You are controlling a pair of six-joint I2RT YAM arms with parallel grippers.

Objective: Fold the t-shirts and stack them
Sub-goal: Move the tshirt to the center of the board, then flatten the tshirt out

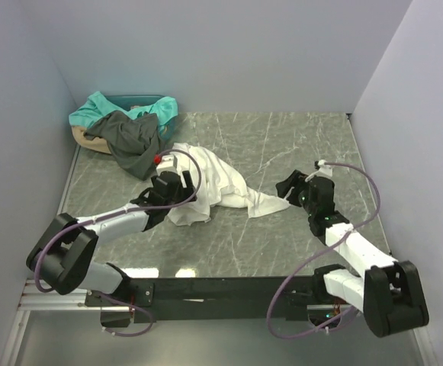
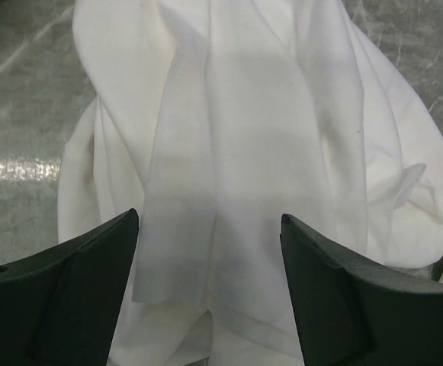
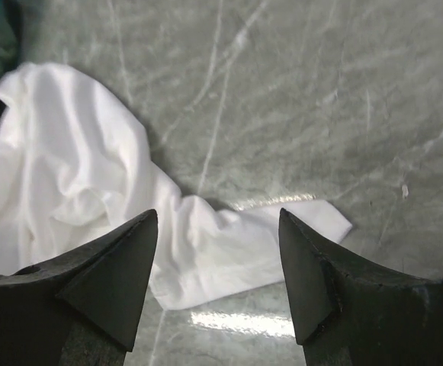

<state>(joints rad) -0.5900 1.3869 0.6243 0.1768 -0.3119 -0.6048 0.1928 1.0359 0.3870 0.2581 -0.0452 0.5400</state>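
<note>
My left gripper grabs the white t-shirt's top folds next, on the heap's side opposite the trailing end, to spread the t-shirt for folding.
A crumpled white t-shirt (image 1: 215,185) lies in a heap mid-table, one end trailing right. My left gripper (image 1: 169,183) hovers at the heap's left side, open. The left wrist view shows its fingers spread over the white folds (image 2: 244,114), with nothing pinched at the left gripper (image 2: 210,217). My right gripper (image 1: 293,187) stands open just right of the trailing end. The right wrist view shows that end (image 3: 229,244) lying flat below the right gripper (image 3: 219,213). A dark grey t-shirt (image 1: 130,141) and a teal t-shirt (image 1: 103,107) spill from a basket at the back left.
The basket (image 1: 141,97) sits in the back left corner against the pale walls. Green marbled tabletop (image 1: 282,145) stretches to the back and right of the white heap. A metal rail (image 1: 69,179) runs along the table's left edge.
</note>
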